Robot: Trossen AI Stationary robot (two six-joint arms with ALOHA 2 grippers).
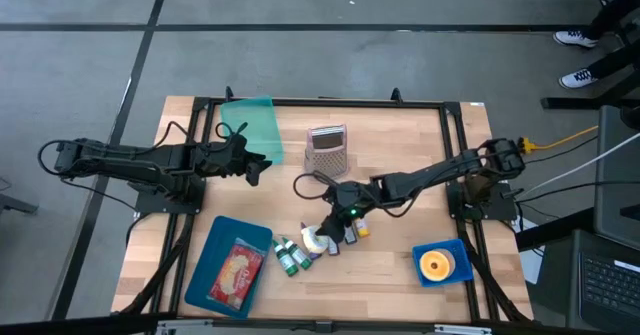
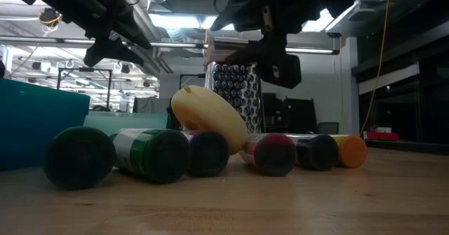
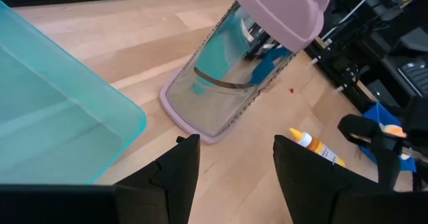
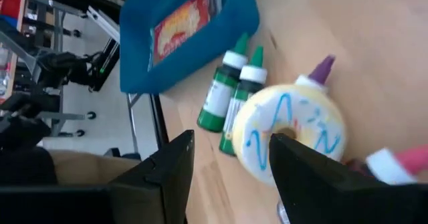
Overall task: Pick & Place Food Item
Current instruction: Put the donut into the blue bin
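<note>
My right gripper is going to grab the doughnut next. It should hold the doughnut by its iced ring to put it in the blue basket.
A pale doughnut with blue icing squiggles leans tilted on a row of small paint bottles near the table's middle; it also shows as the doughnut from above and the doughnut from table height. My right gripper hangs open just above and beside it, touching nothing; it is the right gripper in the high view. My left gripper is open and clear of everything at the far left, the left gripper, facing a metal grater.
A blue tray with a food packet stands near left. A small blue tray with an orange doughnut is near right. A teal bin and the grater stand at the far side. Green bottles lie beside the doughnut.
</note>
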